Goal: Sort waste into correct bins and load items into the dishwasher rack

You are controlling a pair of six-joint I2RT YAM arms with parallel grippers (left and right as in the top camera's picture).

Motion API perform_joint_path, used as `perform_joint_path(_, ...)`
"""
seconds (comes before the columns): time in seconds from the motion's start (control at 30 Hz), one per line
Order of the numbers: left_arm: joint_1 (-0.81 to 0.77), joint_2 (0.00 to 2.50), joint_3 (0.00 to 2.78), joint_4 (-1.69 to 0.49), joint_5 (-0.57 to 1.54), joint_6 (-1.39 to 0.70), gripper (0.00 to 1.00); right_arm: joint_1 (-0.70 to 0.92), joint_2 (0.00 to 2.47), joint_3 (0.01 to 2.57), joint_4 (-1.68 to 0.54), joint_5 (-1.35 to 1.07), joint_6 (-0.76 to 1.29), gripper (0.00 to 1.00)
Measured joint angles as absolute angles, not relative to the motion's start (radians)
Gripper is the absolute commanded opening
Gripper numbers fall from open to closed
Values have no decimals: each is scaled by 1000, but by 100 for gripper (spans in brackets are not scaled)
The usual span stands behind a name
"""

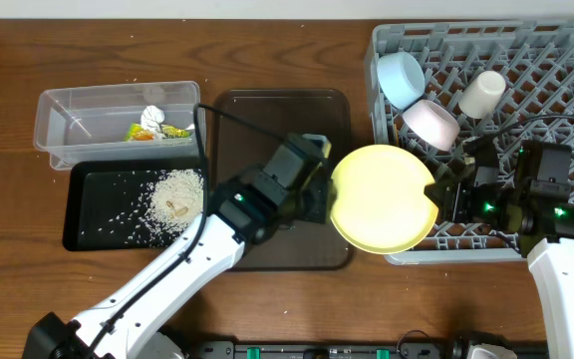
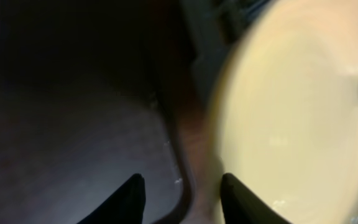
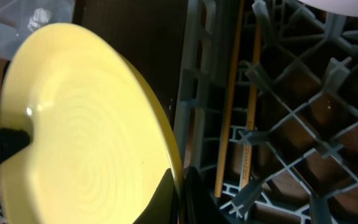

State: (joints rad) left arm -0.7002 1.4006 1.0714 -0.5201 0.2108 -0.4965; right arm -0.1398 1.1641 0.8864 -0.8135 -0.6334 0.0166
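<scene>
The robot will keep holding the yellow plate (image 1: 382,199) (image 3: 86,137) with its right gripper until the plate stands among the wires, because the plate is slanting across the grey rack's outer rim. It should move that gripper about 6 cm outward and about 3 cm to the right first, then let go of the plate.
My right gripper (image 1: 436,194) (image 3: 180,186) is shut on the right rim of the round yellow plate (image 1: 382,199) (image 3: 86,137). It holds the plate tilted at the front left corner of the grey dishwasher rack (image 1: 566,60). My left gripper (image 1: 319,194) (image 2: 182,186) is open at the plate's left edge (image 2: 291,112), over the brown tray's rim. In the rack are the light blue bowl (image 1: 399,78), the pink bowl (image 1: 431,122), the small white cup (image 1: 483,93) and the wooden chopsticks (image 3: 232,106).
The clear box (image 1: 68,110) at the back left holds the snack wrapper (image 1: 172,131) and white scrap (image 1: 152,118). The black tray (image 1: 93,229) in front of it holds rice (image 1: 172,194). The dark brown serving tray (image 1: 267,110) lies under my left arm.
</scene>
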Motion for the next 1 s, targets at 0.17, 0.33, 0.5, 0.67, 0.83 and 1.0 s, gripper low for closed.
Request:
perform_joint_path(0.17, -622, 1394, 1076, -576, 260, -490, 43, -116, 1164, 931, -824, -637, 9, 1)
perform_joint_path(0.33, -497, 1350, 1084, -664, 253, -446, 44, -128, 1158, 1057, -826, -513, -3, 1)
perform_joint_path(0.5, -353, 1310, 1081, -745, 197, -418, 45, -134, 1137, 1147, -853, -298, -8, 1)
perform_joint_path(0.67, -243, 1258, 1080, -819, 182, -413, 46, -134, 1136, 1163, -870, -110, -8, 1)
perform_joint_path(0.83, -157, 1228, 1080, -846, 176, -410, 47, -118, 1136, 1163, -872, 126, -1, 1)
perform_joint_path(1.0, -112, 1224, 1079, -865, 176, -406, 51, -23, 1136, 1163, -871, 348, 4, 1)
